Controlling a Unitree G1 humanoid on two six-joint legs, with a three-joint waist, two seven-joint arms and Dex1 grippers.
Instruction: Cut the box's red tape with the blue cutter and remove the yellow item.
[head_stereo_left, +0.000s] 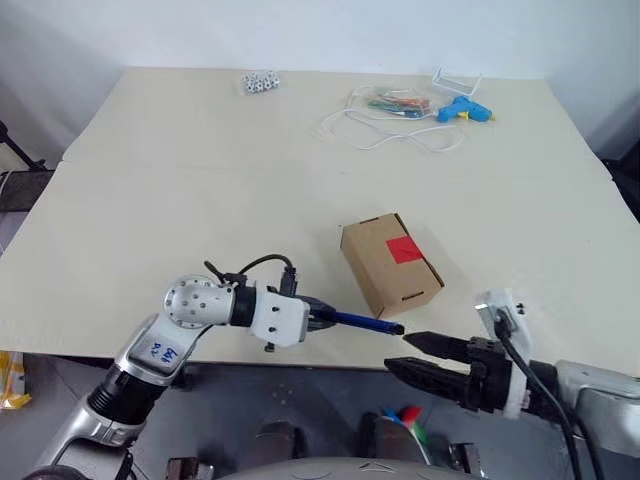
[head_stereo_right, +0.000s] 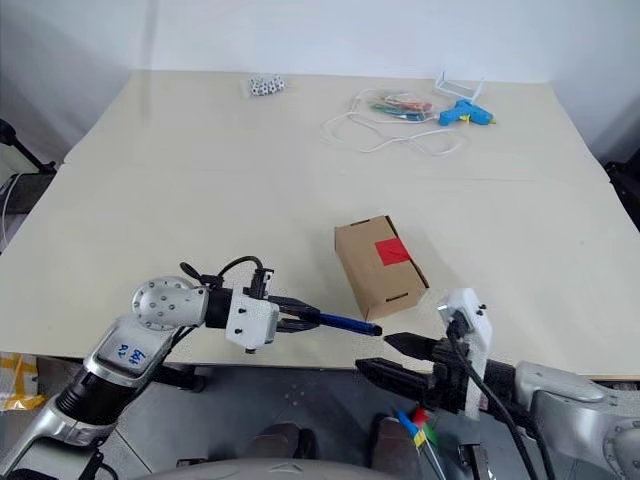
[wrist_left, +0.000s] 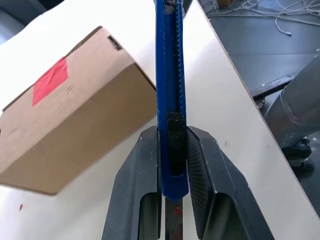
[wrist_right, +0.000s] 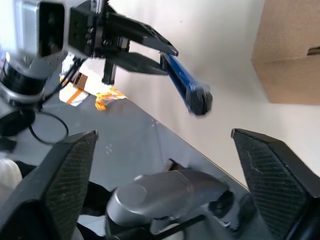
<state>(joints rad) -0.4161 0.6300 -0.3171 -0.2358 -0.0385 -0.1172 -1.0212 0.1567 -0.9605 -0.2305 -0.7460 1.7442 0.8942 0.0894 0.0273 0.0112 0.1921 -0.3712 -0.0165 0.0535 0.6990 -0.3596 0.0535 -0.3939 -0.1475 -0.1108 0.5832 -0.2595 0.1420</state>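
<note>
Next, my right gripper will grab the blue cutter by its handle's dark-tipped end to cut the box's red tape.
The box lies closed on the cream table, near its front edge, with the red tape square on its top. My left gripper is shut on the blue cutter, which points right, its tip just short of the box's near end. The left wrist view shows the blue cutter clamped between the fingers, the box beside it. My right gripper hovers open off the table's front edge, below the cutter's tip, nothing between its fingers. No yellow item is visible on the table.
At the table's far right lie a light-blue glue gun, a white cable, some coloured tools and a small white stand. A small white cluster sits at the far middle-left. The table's front edge runs just under both grippers.
</note>
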